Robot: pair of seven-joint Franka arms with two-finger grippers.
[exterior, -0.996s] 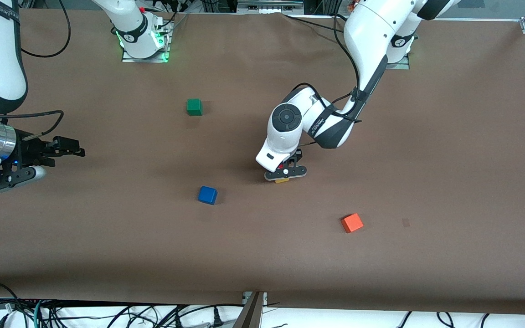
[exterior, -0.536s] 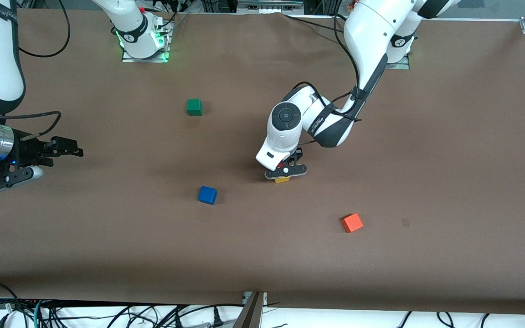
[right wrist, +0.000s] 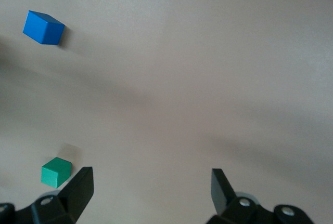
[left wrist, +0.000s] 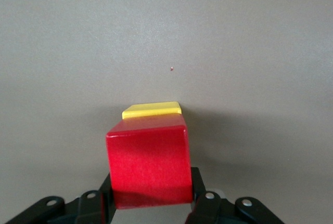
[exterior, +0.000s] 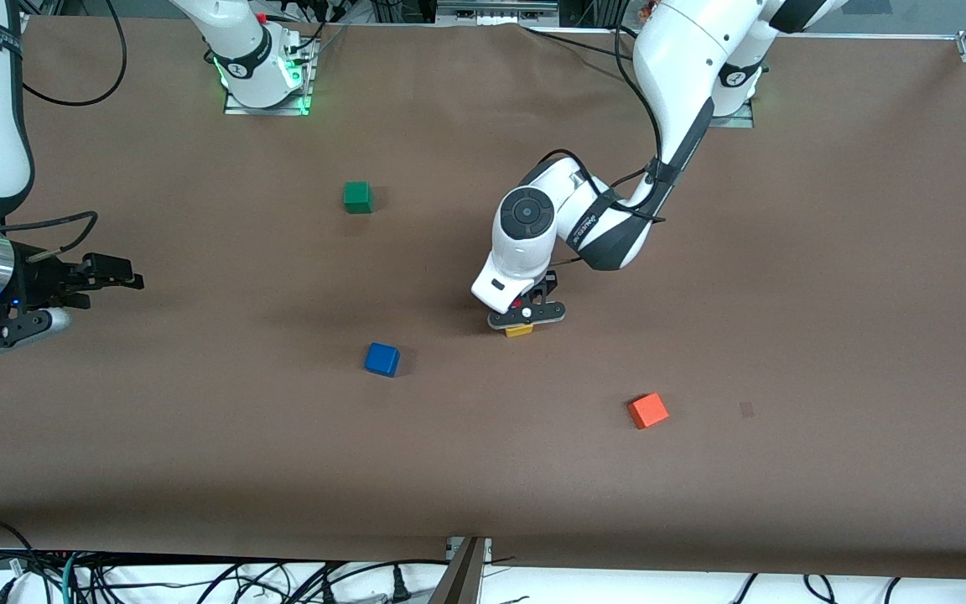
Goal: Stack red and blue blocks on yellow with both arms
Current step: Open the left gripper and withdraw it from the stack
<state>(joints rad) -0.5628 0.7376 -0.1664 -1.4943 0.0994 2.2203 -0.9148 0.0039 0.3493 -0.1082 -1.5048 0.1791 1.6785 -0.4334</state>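
My left gripper opens next, since the red block's base (left wrist: 148, 128) covers the yellow cube's top (left wrist: 151, 107) in the left wrist view and the block would stand there.
My left gripper (exterior: 525, 315) is shut on the red block (left wrist: 148, 161) and holds it directly over the yellow cube (exterior: 519, 330), near the middle of the table. In the left wrist view a strip of the yellow cube's top (left wrist: 152, 110) shows past the red block; I cannot tell whether the two touch. The blue block (exterior: 382, 359) lies on the table nearer to the front camera, toward the right arm's end. It also shows in the right wrist view (right wrist: 43, 27). My right gripper (exterior: 127, 275) is open and empty (right wrist: 151, 190) at the right arm's end of the table.
A green cube (exterior: 357, 197) sits nearer the robots' bases and also shows in the right wrist view (right wrist: 55, 172). An orange cube (exterior: 647, 410) lies nearer to the front camera, toward the left arm's end. The brown table (exterior: 827, 294) is otherwise bare.
My right arm has drawn back toward its end of the table. My left gripper has shifted very slightly over the yellow cube, still holding the red block.
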